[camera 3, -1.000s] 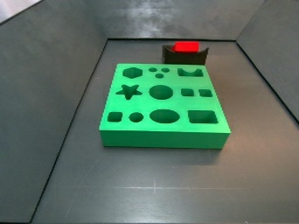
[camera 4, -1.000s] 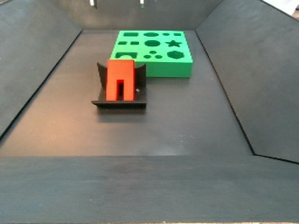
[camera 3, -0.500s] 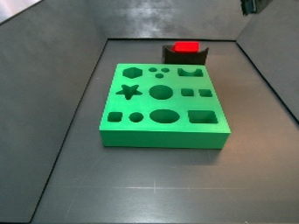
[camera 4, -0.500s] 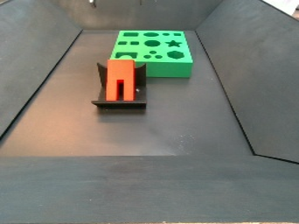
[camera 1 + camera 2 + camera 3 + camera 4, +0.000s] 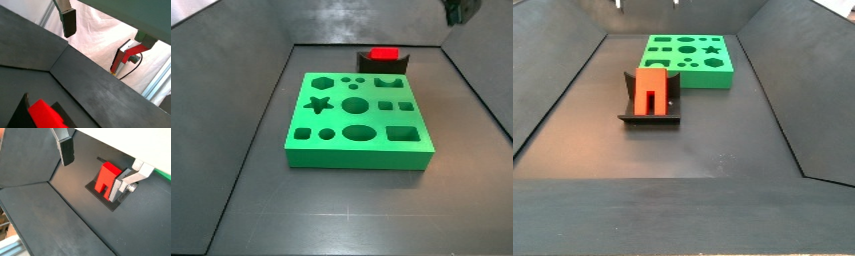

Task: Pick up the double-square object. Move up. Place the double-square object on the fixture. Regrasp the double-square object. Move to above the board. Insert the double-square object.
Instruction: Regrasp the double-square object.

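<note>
The double-square object's square pegs have to stay free to go into the green board (image 5: 357, 120). My gripper needs to hold the double-square object's solid body (image 5: 384, 53).
The red double-square object (image 5: 649, 92) rests on the dark fixture (image 5: 651, 117), prongs toward the near end; it also shows in a side view (image 5: 382, 55) and in both wrist views (image 5: 105, 177) (image 5: 47, 114). The green board (image 5: 357, 120) lies flat beside the fixture, also seen in a side view (image 5: 688, 57). My gripper (image 5: 91, 180) is open and empty, high above the fixture, with the red piece seen close to one finger. Only its lower part shows at the upper edge of a side view (image 5: 458, 10). The fingers (image 5: 69, 22) stand wide apart.
Dark sloping walls (image 5: 560, 90) enclose the grey floor (image 5: 345, 215) on all sides. White cloth (image 5: 107, 35) shows beyond the wall in a wrist view.
The gripper has come further into view at the upper right of a side view, moving down. The red piece, fixture and board have not moved.
</note>
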Robot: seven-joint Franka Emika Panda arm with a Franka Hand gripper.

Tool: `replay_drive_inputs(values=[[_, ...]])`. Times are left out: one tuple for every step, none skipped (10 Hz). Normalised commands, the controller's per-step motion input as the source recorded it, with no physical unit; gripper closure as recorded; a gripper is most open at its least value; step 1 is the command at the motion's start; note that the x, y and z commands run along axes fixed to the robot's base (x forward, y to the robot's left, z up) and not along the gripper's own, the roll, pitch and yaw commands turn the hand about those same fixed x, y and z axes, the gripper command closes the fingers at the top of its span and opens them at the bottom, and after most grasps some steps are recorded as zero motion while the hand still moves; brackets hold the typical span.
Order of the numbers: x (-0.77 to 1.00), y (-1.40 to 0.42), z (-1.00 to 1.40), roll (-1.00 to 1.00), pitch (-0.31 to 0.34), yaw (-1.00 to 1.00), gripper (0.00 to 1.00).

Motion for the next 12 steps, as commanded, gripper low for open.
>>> replay_drive_inputs(values=[[0.05,0.06,-1.0,0.17,-0.085,0.13,0.0],[0.06,0.06,-1.0,0.13,-0.1,0.09,0.0],[0.06,0.05,-1.0,0.11,-0.103,0.07,0.0],[0.07,0.05,-1.0,0.08,-0.106,0.03,0.0],[0.08,0.05,-1.0,0.07,-0.105,0.02,0.0],[0.09,0.04,-1.0,0.06,-0.086,-0.01,0.0],[0.09,0.03,-1.0,0.06,-0.076,-0.02,0.0],[0.1,0.03,-1.0,0.06,-0.054,-0.03,0.0],[0.11,0.03,-0.97,0.06,-0.028,-0.03,0.0],[0.1,0.02,-0.82,0.05,-0.007,-0.03,0.0],[0.09,0.01,-0.67,0.06,0.007,-0.02,0.0],[0.07,0.0,-0.49,0.06,0.008,0.0,0.0]])
